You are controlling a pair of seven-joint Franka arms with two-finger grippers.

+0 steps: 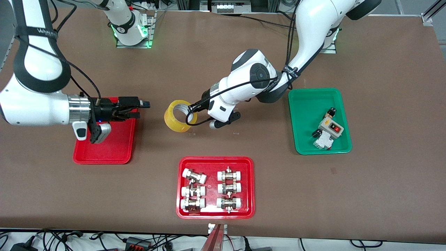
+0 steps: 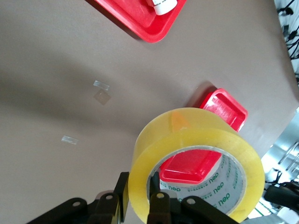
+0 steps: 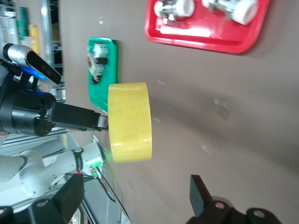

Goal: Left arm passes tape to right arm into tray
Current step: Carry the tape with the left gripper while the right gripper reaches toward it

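Observation:
The robot's right gripper should next grab the yellow tape by its flat sides, so it can move the tape into the plain red tray.
The yellow tape hangs on edge just above the table's middle, between the plain red tray and the green tray. My left gripper is shut on the roll's wall, one finger outside it and one inside the core. In the left wrist view the tape fills the space at my left gripper, with the tray showing past and through it. My right gripper stands open over the tray's edge toward the tape, nothing between its fingers. From the right wrist the tape is ahead of my right gripper, apart from it.
A red tray of pipe fittings lies nearer the front camera. A green tray with a grey switch box sits toward the left arm's end. Small clear tape scraps lie on the brown table.

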